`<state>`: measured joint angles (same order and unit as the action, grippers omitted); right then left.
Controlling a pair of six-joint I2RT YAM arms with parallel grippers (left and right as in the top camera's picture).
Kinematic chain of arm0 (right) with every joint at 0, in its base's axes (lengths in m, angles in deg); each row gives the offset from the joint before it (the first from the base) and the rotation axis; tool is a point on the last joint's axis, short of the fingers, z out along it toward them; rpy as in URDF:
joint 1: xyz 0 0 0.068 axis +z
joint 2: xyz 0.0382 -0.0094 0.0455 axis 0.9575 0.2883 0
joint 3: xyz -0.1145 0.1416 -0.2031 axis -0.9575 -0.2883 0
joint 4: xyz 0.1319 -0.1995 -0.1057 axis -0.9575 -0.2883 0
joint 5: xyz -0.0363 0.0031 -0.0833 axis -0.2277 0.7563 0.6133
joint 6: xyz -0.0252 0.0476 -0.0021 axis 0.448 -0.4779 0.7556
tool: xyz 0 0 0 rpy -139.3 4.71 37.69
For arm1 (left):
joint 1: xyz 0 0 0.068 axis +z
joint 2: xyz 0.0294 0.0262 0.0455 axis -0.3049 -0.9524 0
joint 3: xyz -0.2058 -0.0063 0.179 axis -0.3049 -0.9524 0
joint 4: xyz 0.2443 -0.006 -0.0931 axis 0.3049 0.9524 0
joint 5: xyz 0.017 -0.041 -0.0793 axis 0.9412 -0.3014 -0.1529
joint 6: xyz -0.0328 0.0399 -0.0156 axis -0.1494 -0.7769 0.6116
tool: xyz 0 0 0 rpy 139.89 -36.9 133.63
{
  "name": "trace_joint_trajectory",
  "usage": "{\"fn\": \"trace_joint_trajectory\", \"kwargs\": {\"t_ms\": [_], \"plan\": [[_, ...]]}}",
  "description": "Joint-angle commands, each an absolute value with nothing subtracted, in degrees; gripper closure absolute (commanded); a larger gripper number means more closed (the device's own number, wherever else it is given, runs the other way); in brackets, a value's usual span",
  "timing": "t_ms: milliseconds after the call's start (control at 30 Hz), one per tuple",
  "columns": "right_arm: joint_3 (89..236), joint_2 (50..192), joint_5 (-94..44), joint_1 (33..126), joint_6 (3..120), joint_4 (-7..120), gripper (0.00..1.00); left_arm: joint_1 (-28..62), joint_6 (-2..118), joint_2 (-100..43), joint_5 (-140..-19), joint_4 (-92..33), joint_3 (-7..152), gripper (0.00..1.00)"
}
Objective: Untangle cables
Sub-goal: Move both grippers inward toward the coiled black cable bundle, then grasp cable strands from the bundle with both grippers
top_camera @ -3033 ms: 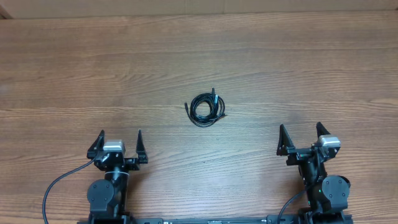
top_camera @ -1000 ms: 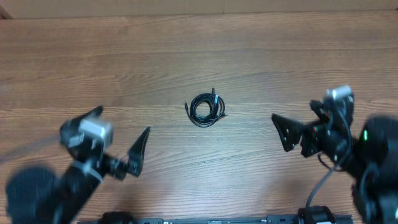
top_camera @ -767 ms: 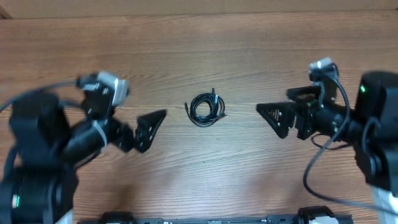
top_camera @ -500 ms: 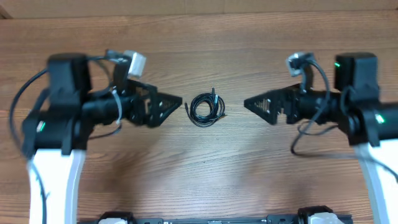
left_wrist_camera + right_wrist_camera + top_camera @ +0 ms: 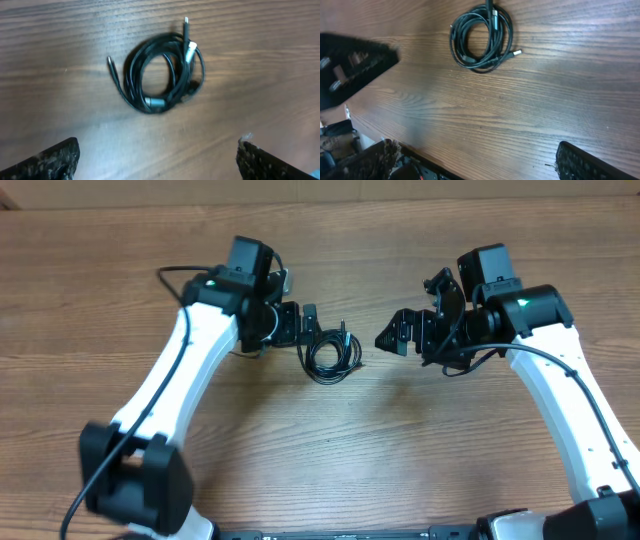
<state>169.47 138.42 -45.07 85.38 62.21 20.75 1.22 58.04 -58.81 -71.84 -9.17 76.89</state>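
Observation:
My left gripper grabs a single black piece of cable on the coil's nearest side next and leaves the other loops free, to untangle the cables.
The cables (image 5: pixel 333 352) lie as one small coiled black bundle in the middle of the wooden table, with silver-tipped plug ends sticking out. My left gripper (image 5: pixel 301 327) is open and empty, hovering just left of the bundle. My right gripper (image 5: pixel 412 320) is open and empty, a little to the right of it. In the left wrist view the coil (image 5: pixel 134 82) lies ahead of the open gripper (image 5: pixel 157 160). In the right wrist view the coil (image 5: pixel 496 27) lies at the top, far ahead of the open gripper (image 5: pixel 480 162).
The wooden table (image 5: pixel 320 460) bears nothing but the bundle. A pale wall edge (image 5: pixel 320 190) runs along the far side. The left gripper shows as a dark blurred shape (image 5: pixel 350 65) at the left of the right wrist view.
Both arms have swung up from the table's front edge and turned inward, closing in on the bundle from left and right. The bundle has not moved.

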Motion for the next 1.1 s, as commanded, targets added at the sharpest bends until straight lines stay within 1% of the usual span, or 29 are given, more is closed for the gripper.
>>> {"fn": "trace_joint_trajectory", "kwargs": {"t_ms": [0, 67, 100, 167, 200, 233, 267, 300, 333, 400, 433, 533, 567, 667, 700, 767, 933, 1033, 1067], "plan": [[170.54, 138.55, -43.91, 85.52, 61.69, 20.47, 0.00, 0.78, 59.66, -64.43, -77.78, -13.17, 77.93, 0.00], [170.54, 138.55, -43.93, 85.52, 61.67, 20.42, 0.00, 0.80, 59.70, -67.38, -78.64, -16.31, 77.93, 0.00], [170.54, 138.57, -43.93, 85.52, 61.67, 20.44, 0.00, 0.78, 59.72, -68.73, -78.66, -17.71, 77.93, 0.06], [170.54, 138.57, -43.93, 85.52, 61.67, 20.40, 0.00, 0.78, 60.64, -71.35, -78.85, -19.85, 77.93, 0.13], [170.54, 138.57, -43.93, 85.52, 61.67, 20.40, 0.00, 0.78, 62.02, -72.64, -78.88, -20.58, 77.93, 0.29], [170.54, 138.57, -43.91, 85.52, 61.67, 20.42, 0.00, 0.78, 62.74, -73.47, -78.88, -20.88, 77.93, 0.39], [170.54, 138.57, -43.91, 85.52, 61.67, 20.42, 0.00, 0.78, 62.91, -74.17, -78.88, -21.10, 77.93, 0.44], [170.54, 138.57, -43.91, 85.52, 61.67, 20.42, 0.00, 0.78, 62.89, -75.11, -78.85, -21.36, 77.93, 0.52], [170.54, 138.57, -43.91, 85.52, 61.67, 20.47, 0.00, 0.76, 62.87, -75.86, -78.85, -21.47, 77.93, 0.54], [170.54, 138.57, -43.91, 85.52, 61.67, 20.62, 0.00, 0.72, 62.87, -76.38, -78.83, -21.43, 77.93, 0.53], [170.54, 138.57, -43.93, 85.52, 61.65, 20.81, 0.00, 0.67, 62.87, -76.58, -78.85, -21.43, 77.93, 0.54], [170.54, 138.57, -43.93, 85.52, 61.65, 21.06, 0.00, 0.06, 62.83, -76.93, -78.88, -21.36, 77.93, 0.71], [170.54, 138.57, -43.93, 85.52, 61.65, 21.06, 0.00, -0.31, 62.52, -76.93, -78.75, -21.32, 77.93, 0.75], [170.54, 138.57, -43.93, 85.52, 61.65, 21.06, 0.00, -1.34, 62.00, -76.93, -78.53, -21.45, 77.91, 0.75], [170.54, 138.57, -43.93, 85.52, 61.65, 21.06, 0.00, -1.51, 62.00, -76.93, -78.35, -21.45, 77.91, 0.78], [170.54, 138.57, -43.93, 85.52, 61.65, 21.01, 0.00, -1.80, 61.80, -76.93, -78.22, -21.45, 77.91, 0.95], [170.54, 138.57, -43.91, 85.52, 61.65, 20.20, 0.00, -0.94, 62.04, -75.44, -82.07, -18.04, 80.14, 0.96], [170.52, 138.57, -43.93, 85.52, 61.62, 20.73, 0.00, -0.24, 60.97, -72.49, -87.38, -13.12, 85.13, 0.96], [170.52, 138.57, -43.96, 85.52, 61.60, 20.81, 0.00, -0.22, 59.75, -69.78, -90.77, -11.07, 87.95, 0.96]]}}
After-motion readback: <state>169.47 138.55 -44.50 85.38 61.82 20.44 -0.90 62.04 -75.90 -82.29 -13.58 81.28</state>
